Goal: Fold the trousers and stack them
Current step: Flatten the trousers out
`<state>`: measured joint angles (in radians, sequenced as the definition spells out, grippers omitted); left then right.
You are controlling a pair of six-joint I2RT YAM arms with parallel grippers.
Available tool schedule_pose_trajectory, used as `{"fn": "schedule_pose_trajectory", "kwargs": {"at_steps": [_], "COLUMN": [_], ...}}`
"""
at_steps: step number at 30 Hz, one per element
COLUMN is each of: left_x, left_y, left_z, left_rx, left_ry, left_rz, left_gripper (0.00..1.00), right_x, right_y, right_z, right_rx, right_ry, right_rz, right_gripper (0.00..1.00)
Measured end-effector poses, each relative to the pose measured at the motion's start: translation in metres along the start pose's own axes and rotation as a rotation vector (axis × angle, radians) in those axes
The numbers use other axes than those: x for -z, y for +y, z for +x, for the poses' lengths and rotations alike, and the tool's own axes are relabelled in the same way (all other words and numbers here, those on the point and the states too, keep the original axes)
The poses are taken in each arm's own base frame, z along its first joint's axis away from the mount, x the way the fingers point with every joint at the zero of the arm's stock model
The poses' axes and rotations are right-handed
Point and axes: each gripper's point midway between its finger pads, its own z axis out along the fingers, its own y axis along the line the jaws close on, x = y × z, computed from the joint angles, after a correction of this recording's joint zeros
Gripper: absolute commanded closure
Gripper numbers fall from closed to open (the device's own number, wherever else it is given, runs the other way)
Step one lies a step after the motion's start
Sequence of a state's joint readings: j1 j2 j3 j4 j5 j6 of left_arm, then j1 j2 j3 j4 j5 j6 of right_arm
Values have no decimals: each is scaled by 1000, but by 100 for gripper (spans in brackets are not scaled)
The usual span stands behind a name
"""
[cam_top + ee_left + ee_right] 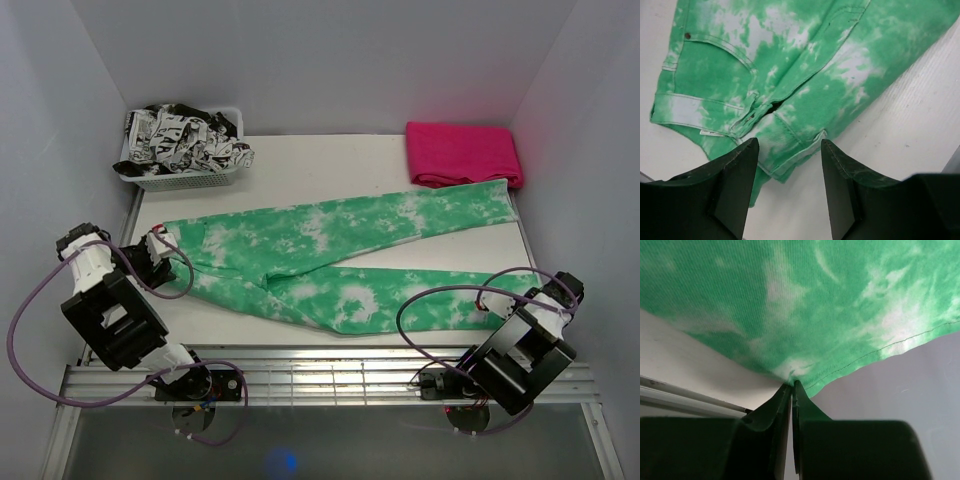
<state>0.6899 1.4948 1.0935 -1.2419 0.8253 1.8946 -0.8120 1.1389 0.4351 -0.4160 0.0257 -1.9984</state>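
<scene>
My left gripper should go lower before it closes on the fold of the waistband, because my fingers stop above the fold in the left wrist view.
Green and white tie-dye trousers lie spread across the table, waist at the left, one leg reaching to the back right, the other to the near right. My left gripper is open just off the waistband, with its fingers either side of the band's near corner and not touching it. My right gripper is shut on the hem of the near leg, pinching the cloth's edge and holding it slightly raised. A folded pink pair of trousers lies at the back right.
A white basket holding black and white patterned clothes stands at the back left corner. White walls close in the table on three sides. A metal rail runs along the near edge, between the arm bases.
</scene>
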Motion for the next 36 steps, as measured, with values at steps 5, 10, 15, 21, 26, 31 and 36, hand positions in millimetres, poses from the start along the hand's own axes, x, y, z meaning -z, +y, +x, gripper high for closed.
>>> {"fn": "schedule_pose_trajectory", "kwargs": {"at_steps": [5, 10, 15, 21, 26, 31, 36], "left_x": [-5, -12, -23, -31, -31, -24, -6], "left_y": [-9, -15, -25, -28, -34, -27, 18], "left_z": [8, 13, 21, 30, 37, 27, -8], "left_rx": [-33, -58, -84, -130, -130, -129, -179], "left_ry": [20, 28, 48, 106, 140, 125, 51], "left_rz": [23, 24, 44, 77, 101, 101, 30], "left_gripper": [36, 35, 35, 75, 100, 100, 100], "right_x": [5, 23, 31, 33, 41, 49, 63], "right_y": [-6, -19, -18, -13, -24, -41, -69], "right_z": [-4, -8, -13, -17, -13, -10, -10], "right_rx": [-5, -6, -7, -10, -10, -10, -13], "right_ry": [-50, -95, -119, -136, -138, -158, -214], "right_rz": [-30, -13, -11, -38, -26, -15, 0], "right_gripper": [92, 92, 92, 92, 92, 92, 92]}}
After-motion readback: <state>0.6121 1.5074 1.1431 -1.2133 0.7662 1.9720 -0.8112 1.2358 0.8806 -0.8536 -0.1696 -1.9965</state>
